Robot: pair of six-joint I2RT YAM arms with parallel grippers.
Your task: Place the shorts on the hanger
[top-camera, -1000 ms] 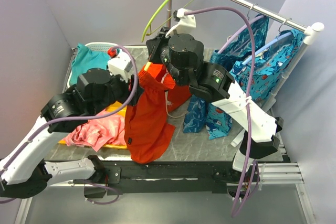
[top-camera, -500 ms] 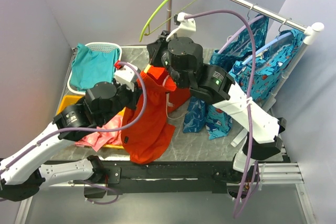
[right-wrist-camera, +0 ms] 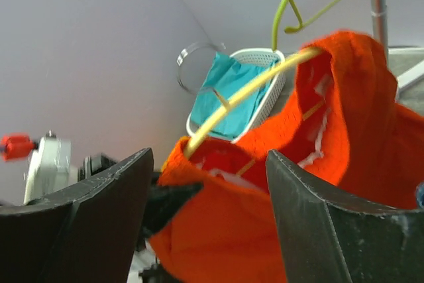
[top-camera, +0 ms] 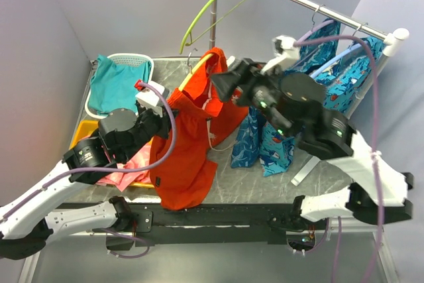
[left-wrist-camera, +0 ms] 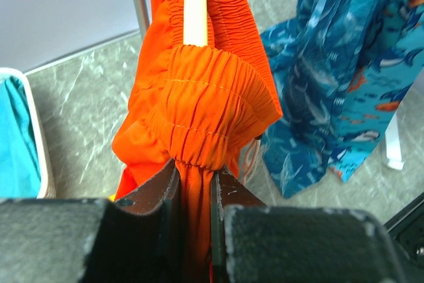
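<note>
My left gripper's fingers are shut around the bunched fold of the red-orange shorts below the waistband. The shorts would come up with the yellow hanger (right-wrist-camera: pixel 245 91) if I lifted my left gripper now.
The red-orange shorts (top-camera: pixel 189 144) hang in the middle of the table, their gathered waist threaded over the yellow hanger (right-wrist-camera: pixel 245 91), which rises out of the fabric as a pale bar (left-wrist-camera: pixel 195 4). My left gripper (left-wrist-camera: pixel 194 183) is shut on a bunched fold of the shorts (left-wrist-camera: pixel 199 104) just below the waistband, and from above it sits at the shorts' left edge (top-camera: pixel 161 122). My right gripper (right-wrist-camera: pixel 209 164) is open and stands just right of the shorts' top (top-camera: pixel 224 85). Nothing is gripped between its fingers, and the shorts (right-wrist-camera: pixel 278 183) lie beyond its tips.
A lime-green hanger (top-camera: pixel 207 10) hangs from the metal rail (top-camera: pixel 311 4) at the back. Teal patterned garments (top-camera: pixel 318 84) hang at the right. A white basket (top-camera: pixel 146 57) holding teal cloth stands at the back left. A pink cloth (top-camera: pixel 129 167) lies by the left arm.
My right gripper has opened, let go and drawn back to the right. My left gripper has shut on the shorts' fabric. The shorts' top has hardly moved but has come into view from above.
</note>
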